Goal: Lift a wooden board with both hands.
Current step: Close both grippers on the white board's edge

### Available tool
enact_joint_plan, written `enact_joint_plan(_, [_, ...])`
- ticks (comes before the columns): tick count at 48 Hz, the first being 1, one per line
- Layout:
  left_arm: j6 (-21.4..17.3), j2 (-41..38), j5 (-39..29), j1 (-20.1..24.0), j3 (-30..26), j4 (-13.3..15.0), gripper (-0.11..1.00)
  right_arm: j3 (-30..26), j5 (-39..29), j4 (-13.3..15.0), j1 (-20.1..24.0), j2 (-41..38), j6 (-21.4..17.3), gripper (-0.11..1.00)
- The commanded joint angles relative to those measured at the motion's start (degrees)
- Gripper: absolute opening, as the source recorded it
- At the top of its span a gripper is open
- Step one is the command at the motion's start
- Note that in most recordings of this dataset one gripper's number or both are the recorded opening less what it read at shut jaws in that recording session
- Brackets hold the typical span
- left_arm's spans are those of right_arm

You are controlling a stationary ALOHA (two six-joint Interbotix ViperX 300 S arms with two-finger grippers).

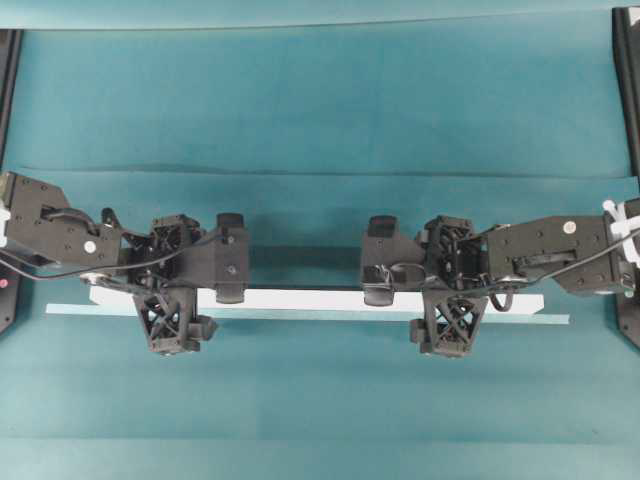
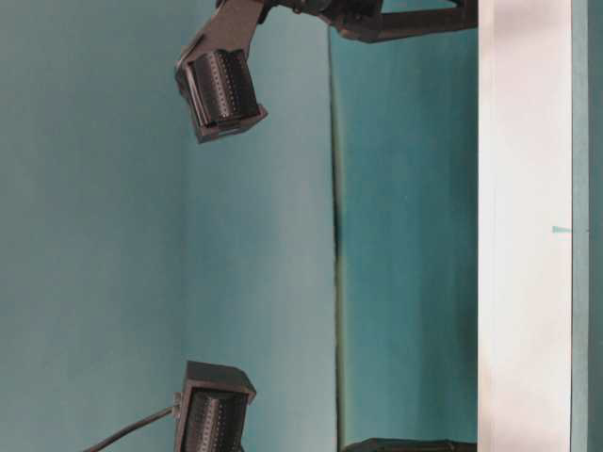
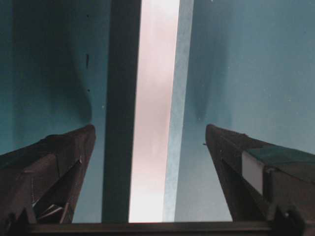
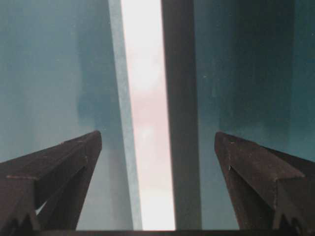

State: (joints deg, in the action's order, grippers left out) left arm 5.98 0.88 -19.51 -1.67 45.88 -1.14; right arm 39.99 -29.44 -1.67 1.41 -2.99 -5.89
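The fingers reach down around the board's long sides, one beyond the tape strip (image 3: 177, 128), so my left gripper closes next, which would catch the board.
The wooden board (image 1: 300, 299) is a long white plank lying across the teal table. It also shows in the table-level view (image 2: 523, 226). My left gripper (image 1: 170, 285) is open and straddles the board near its left end, one finger on each side. In the left wrist view the board (image 3: 155, 123) runs between the spread fingers (image 3: 64, 162) with gaps on both sides. My right gripper (image 1: 452, 285) is open and straddles the board near its right end. In the right wrist view the board (image 4: 145, 98) runs between its fingers (image 4: 256, 172), untouched.
A thin pale teal tape strip (image 1: 300, 316) runs along the board's near side and reaches past both its ends. A dark shadow band (image 1: 300, 265) lies along the far side. Black frame posts stand at the left (image 1: 8, 60) and right (image 1: 628, 80) table edges.
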Motion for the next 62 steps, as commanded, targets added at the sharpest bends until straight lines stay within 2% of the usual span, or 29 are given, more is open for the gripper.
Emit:
enact_joint_plan(1, [0.0,0.3,0.4,0.0,-0.6,-0.1,0.98,-0.2,0.6,0.2,-0.1,-0.5,0.4,0.95])
enact_joint_plan(7, [0.6,0.2,0.4,0.0,-0.7,-0.1,0.96,-0.1,1.4,0.2,-0.1,-0.8,0.4,0.94])
enact_joint_plan(13, [0.4,0.2,0.9,-0.1,-0.7,-0.1,0.86,0.3,2.7,0.2,-0.1,-1.4,0.1,0.84])
enact_joint_plan(18, [-0.2,0.2,1.1,-0.1,-0.7,-0.1,0.61,0.5,3.1,0.2,-0.1,-1.6,0.0,0.67])
enact_joint_plan(23, [-0.3,0.3,1.0,-0.1,-0.8,-0.1,0.30,0.5,2.7,0.2,-0.1,-1.6,0.0,0.36])
enact_joint_plan(26, [-0.3,0.4,0.8,-0.2,-0.8,-0.1,0.18,0.5,2.2,0.2,-0.1,-1.6,0.1,0.22])
enact_joint_plan(50, [-0.3,0.8,-0.6,-0.2,-0.8,-0.1,0.18,0.2,1.1,0.1,-0.1,-1.2,-0.3,0.21])
enact_joint_plan(62, [-0.3,6.3,-6.9,0.2,-1.6,-0.1,0.18,-2.5,-6.2,0.1,-1.1,2.9,0.2,0.21])
